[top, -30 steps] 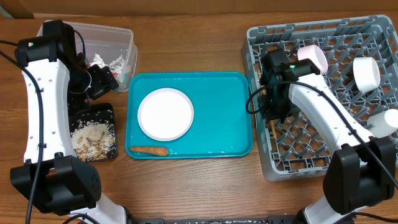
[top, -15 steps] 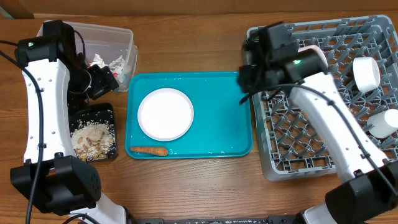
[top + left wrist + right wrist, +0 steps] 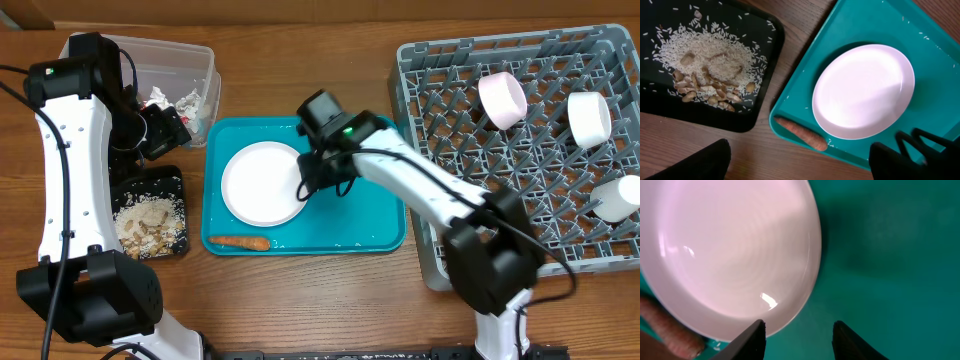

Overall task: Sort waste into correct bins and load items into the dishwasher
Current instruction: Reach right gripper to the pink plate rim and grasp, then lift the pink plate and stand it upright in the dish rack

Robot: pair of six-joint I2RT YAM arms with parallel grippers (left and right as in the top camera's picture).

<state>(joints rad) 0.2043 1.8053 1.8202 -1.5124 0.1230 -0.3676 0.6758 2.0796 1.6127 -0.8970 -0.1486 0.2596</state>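
Observation:
My right gripper should lower about 5 cm and move about 1 cm back toward its base to reach the plate's rim, before closing on it. The left wrist view shows a part of the teal tray (image 3: 360, 215) between them, so closing now would miss.
A white plate (image 3: 265, 183) lies on the teal tray (image 3: 360, 215), with a carrot (image 3: 239, 242) at the tray's front left. My right gripper (image 3: 305, 190) is open and empty, low over the plate's right rim; its wrist view shows the plate (image 3: 725, 250), the fingers (image 3: 799, 337) still short of the rim and the carrot's end (image 3: 662, 325). My left gripper (image 3: 172, 128) hovers open and empty between the two bins. Its wrist view shows the plate (image 3: 862, 90), the carrot (image 3: 801, 133) and the tray (image 3: 850, 25).
A grey dish rack (image 3: 450, 265) on the right holds a pink cup (image 3: 502, 99) and two white cups (image 3: 589, 118). A clear bin (image 3: 190, 55) with crumpled paper stands at the back left. A black bin (image 3: 150, 222) holds rice and peanuts.
My right arm has swung left from the dish rack across the tray to the plate's right rim. The left arm has not moved.

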